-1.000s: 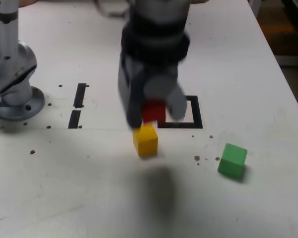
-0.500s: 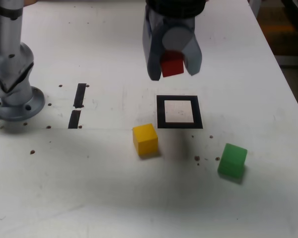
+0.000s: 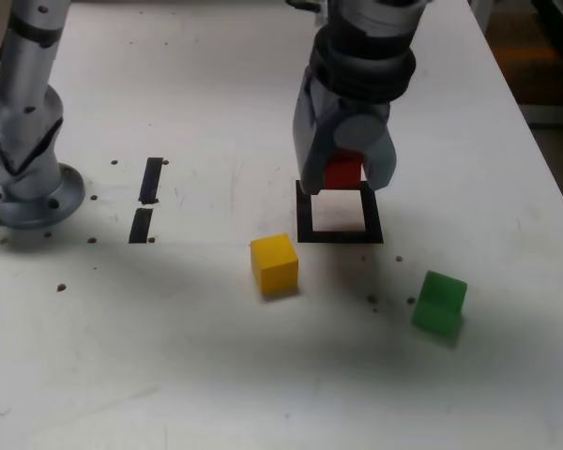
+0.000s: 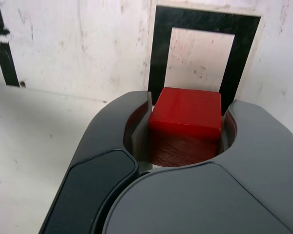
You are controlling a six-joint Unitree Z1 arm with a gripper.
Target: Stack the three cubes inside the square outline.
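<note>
My gripper should lower the red cube [image 3: 342, 172] before it lets go, because the cube is still above the square outline [image 3: 307, 220], which looks small beyond the cube.
My gripper [image 3: 345, 183] is shut on the red cube [image 3: 342, 172] and holds it just above the far edge of the square outline [image 3: 307, 220]. In the wrist view the red cube [image 4: 185, 117] sits clamped between the two dark fingers [image 4: 112, 146], with the square outline [image 4: 161, 53] right beyond it. The yellow cube [image 3: 274, 263] rests on the table near the outline's front left corner in the exterior view. The green cube [image 3: 439, 302] lies farther to the exterior view's right, nearer the front.
The arm's grey base [image 3: 23, 178] stands at the exterior view's left. Two short black strips [image 3: 146, 197] lie between the base and the outline. Small dark specks dot the white table [image 3: 169, 356]. The table's right edge [image 3: 544, 159] runs close by.
The gripper carried the red cube up from beside the yellow cube, swung toward the exterior view's right, and has come down over the square outline.
</note>
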